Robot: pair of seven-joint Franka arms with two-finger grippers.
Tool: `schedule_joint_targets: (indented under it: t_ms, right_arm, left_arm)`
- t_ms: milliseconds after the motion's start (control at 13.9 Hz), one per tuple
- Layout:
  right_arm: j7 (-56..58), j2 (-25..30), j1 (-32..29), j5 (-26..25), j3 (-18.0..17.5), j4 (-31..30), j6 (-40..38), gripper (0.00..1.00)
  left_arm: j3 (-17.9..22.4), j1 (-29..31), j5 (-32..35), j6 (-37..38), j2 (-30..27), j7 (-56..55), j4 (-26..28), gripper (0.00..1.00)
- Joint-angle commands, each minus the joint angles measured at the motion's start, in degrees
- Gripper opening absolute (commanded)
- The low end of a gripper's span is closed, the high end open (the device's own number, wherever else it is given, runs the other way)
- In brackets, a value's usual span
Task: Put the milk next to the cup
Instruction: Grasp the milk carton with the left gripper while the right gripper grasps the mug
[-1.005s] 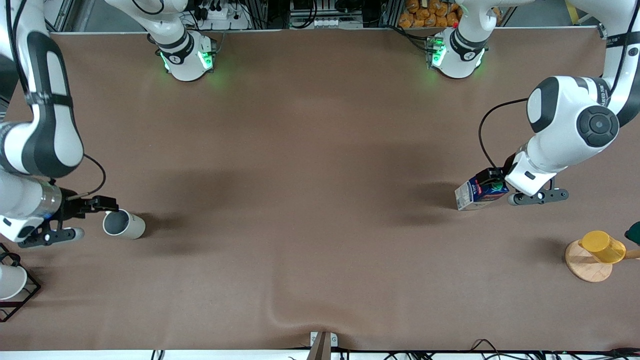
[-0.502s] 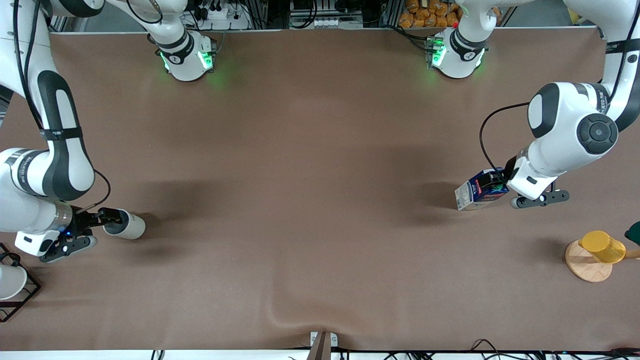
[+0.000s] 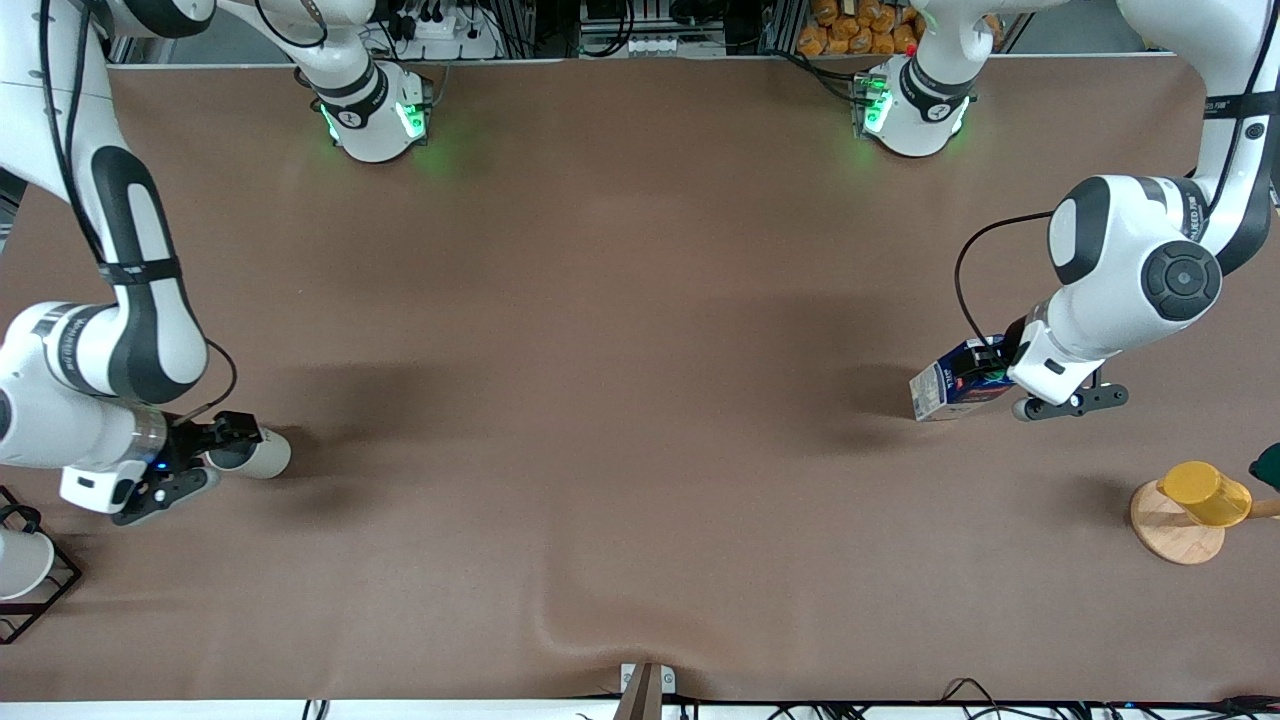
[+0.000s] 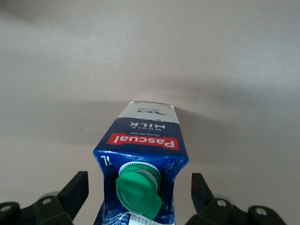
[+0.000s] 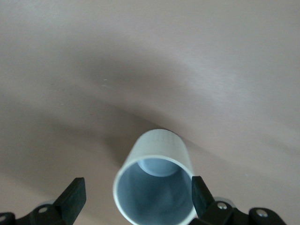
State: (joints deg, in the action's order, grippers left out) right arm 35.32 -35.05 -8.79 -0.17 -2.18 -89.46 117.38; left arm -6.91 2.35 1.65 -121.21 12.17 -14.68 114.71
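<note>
I need to lower my right gripper before I close it on the cup's rim (image 3: 259, 454). My fingers are above the cup's rim, outside the cup's grey inside.
The milk (image 3: 945, 388) is a dark-blue carton with a green cap, standing on the table toward the left arm's end. My left gripper (image 3: 992, 362) is open at the carton's top. In the left wrist view the fingers straddle the milk (image 4: 140, 154) beside the green cap (image 4: 139, 190), with a gap on each side. The cup (image 3: 265, 455) is an off-white mug standing toward the right arm's end. My right gripper (image 3: 230, 440) is open over its rim. In the right wrist view the cup (image 5: 157, 154) sits between the fingers (image 5: 75, 194), its grey inside showing.
A yellow cup (image 3: 1205, 493) on a round wooden stand (image 3: 1170, 535) is nearer the front camera than the milk. A white cup in a black wire rack (image 3: 25, 575) is nearer than the mug. The cloth has a ridge (image 3: 560, 630) at the front edge.
My right gripper has moved over the cup so its fingers straddle the rim. My left gripper has shifted slightly closer around the milk's top. Milk and cup have not moved.
</note>
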Motion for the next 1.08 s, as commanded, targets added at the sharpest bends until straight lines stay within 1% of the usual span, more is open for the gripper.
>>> schedule_joint_targets:
  t_ms: [0, 72, 215, 431, 574, 789, 861, 933, 1005]
  right_arm:
    - [2.7, 0.0, 0.0, -1.4, -0.2, -1.8, 0.0, 1.0]
    - [3.0, 0.1, 0.0, -2.5, -0.2, -2.3, 0.1, 1.0]
    - [3.1, 0.3, 0.1, -3.4, -0.2, -2.8, 0.1, 1.0]
    - [3.1, 0.8, 0.1, -3.5, -0.2, -3.5, 0.0, 1.0]
    - [3.1, 1.0, 0.2, -3.5, -0.2, -3.5, -0.1, 1.0]
    - [3.1, 0.3, 0.0, -3.5, -0.2, -4.0, 0.0, 1.0]
    - [3.2, 0.2, -0.2, -3.5, -0.2, -4.2, 0.2, 0.61]
    - [3.3, -0.2, -0.2, -3.5, -0.2, -4.3, 0.3, 0.19]
    - [3.3, -0.5, -0.3, -3.5, -0.2, -4.2, 0.3, 0.0]
  left_arm:
    - [-0.2, 0.1, 1.3, -0.2, 0.2, -1.0, -0.3, 0.78]
    - [-0.2, 0.1, 1.3, -0.3, 0.2, -1.0, -0.4, 0.74]
    - [-0.3, 0.3, 1.3, -0.3, 0.2, -1.1, -0.4, 0.71]
    - [-0.2, 0.2, 1.3, -0.3, 0.2, -1.1, -0.6, 0.6]
    - [-0.3, 0.3, 1.3, -0.3, 0.2, -1.4, -0.7, 0.58]
    - [-0.3, 0.3, 1.3, -0.3, 0.2, -1.3, -0.7, 0.5]
    - [-0.3, 0.3, 1.3, -0.3, 0.2, -1.2, -0.8, 0.47]
    - [-0.3, 0.3, 1.3, -0.3, 0.2, -1.2, -0.9, 0.46]
    - [-0.3, 0.3, 1.3, -0.3, 0.2, -1.1, -1.2, 0.45]
